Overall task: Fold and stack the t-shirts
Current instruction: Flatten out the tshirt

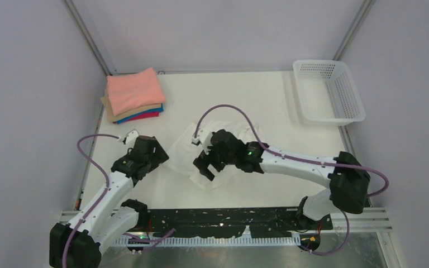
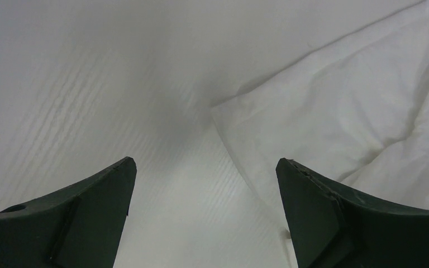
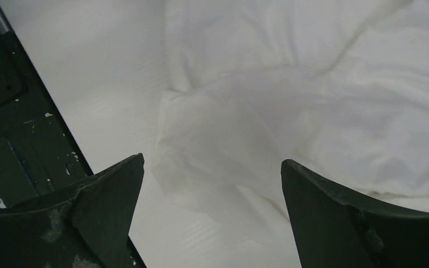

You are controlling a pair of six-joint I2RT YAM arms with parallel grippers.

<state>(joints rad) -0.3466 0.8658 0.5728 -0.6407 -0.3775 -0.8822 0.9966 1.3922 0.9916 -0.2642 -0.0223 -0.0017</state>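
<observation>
The white t-shirt [image 1: 187, 152] has a folded-over near part, away from its corner at my left gripper. My right gripper will grab the t-shirt by that part next, to spread it for folding.
A crumpled white t-shirt [image 1: 187, 152] lies mid-table; its print is hidden. A stack of folded t-shirts [image 1: 134, 94], salmon-pink on top with tan, blue and magenta under it, sits at the far left. My left gripper [image 1: 155, 149] is open at the shirt's left edge; in the left wrist view [image 2: 204, 173] a corner of the white t-shirt [image 2: 335, 111] lies by the right finger [image 2: 335, 212]. My right gripper [image 1: 205, 167] is open over the shirt's near part; in the right wrist view [image 3: 212, 173] the white t-shirt [image 3: 290, 106] fills the space between its jaws.
A white perforated basket [image 1: 328, 90] stands at the far right. The black base rail [image 1: 229, 220] runs along the near edge and shows in the right wrist view [image 3: 11, 128]. Grey walls close in the table on three sides.
</observation>
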